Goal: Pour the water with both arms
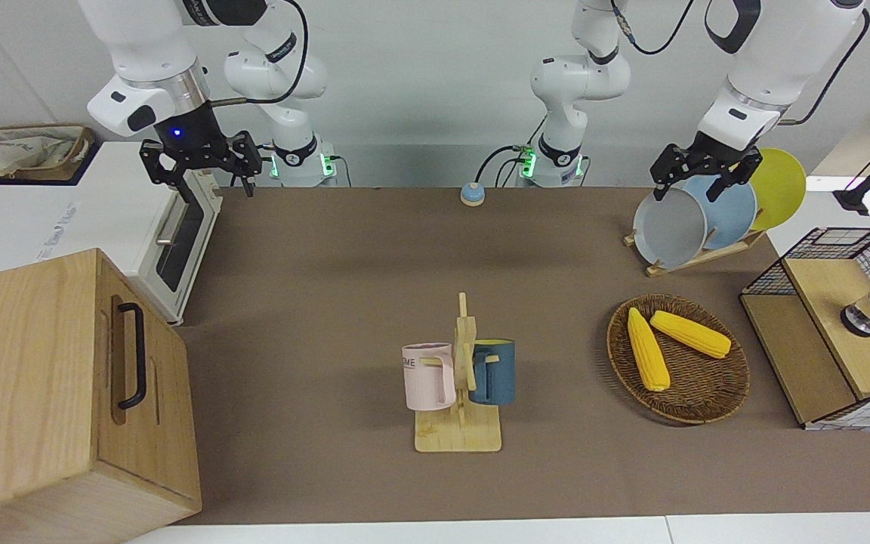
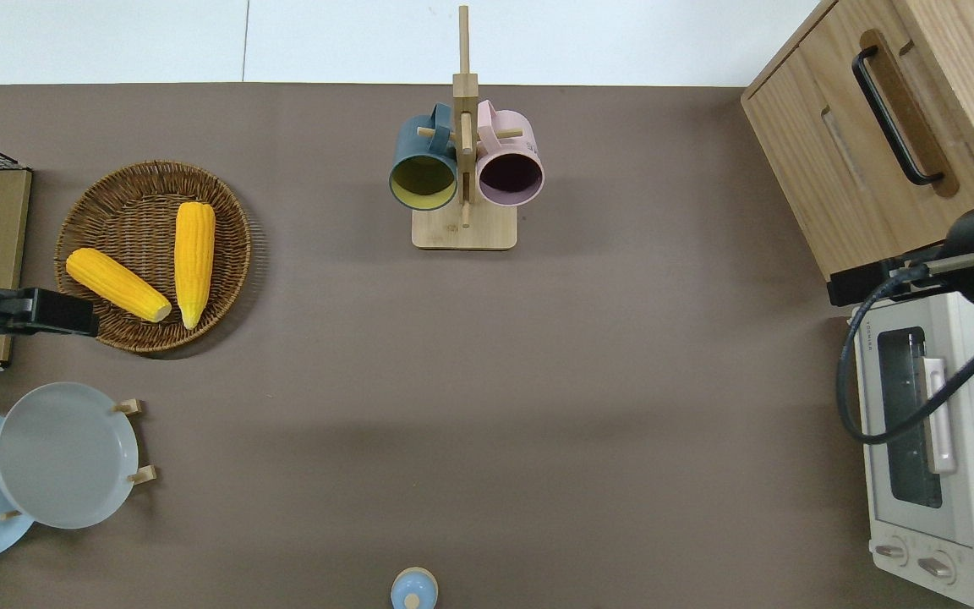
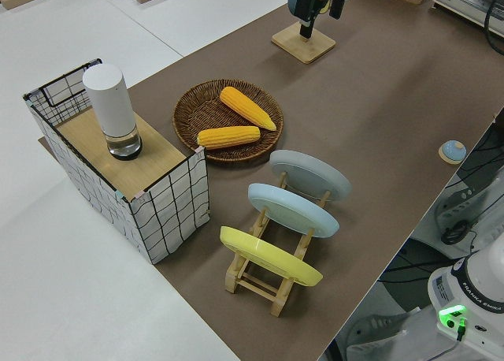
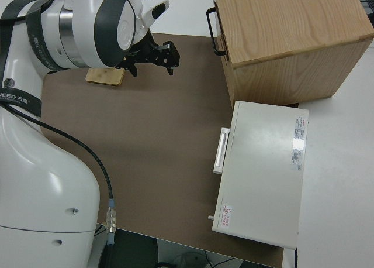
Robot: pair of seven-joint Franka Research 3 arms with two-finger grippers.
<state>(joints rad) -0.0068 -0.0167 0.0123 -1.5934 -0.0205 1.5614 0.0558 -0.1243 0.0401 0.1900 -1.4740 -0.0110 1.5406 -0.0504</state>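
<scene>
The rack's peg goes through the handle of the pink mug. My right gripper should grab the mug by its open rim [image 1: 421,345] next.
My right gripper [image 1: 205,185] [image 4: 153,63] hangs open and holds nothing; seen from overhead, the right gripper [image 2: 855,288] is at the seam between the toaster oven and the wooden cabinet. My left gripper [image 1: 688,193] [image 3: 319,2] is open and holds nothing too; from overhead, the left gripper [image 2: 73,315] is over the basket's rim. A pink mug [image 1: 427,375] [image 2: 510,169] and a dark blue mug [image 1: 494,372] [image 2: 424,173] hang on a wooden rack [image 1: 458,434] in the middle of the table, away from both grippers. No water shows.
A wicker basket [image 1: 699,400] holds two corn cobs. Three plates stand in a wooden plate rack [image 1: 695,219]. A wire shelf [image 3: 165,211] carries a white cylinder [image 3: 110,109]. A toaster oven [image 1: 178,242] and wooden cabinet [image 1: 42,378] fill the right arm's end. A small blue knob [image 1: 471,195] lies near the bases.
</scene>
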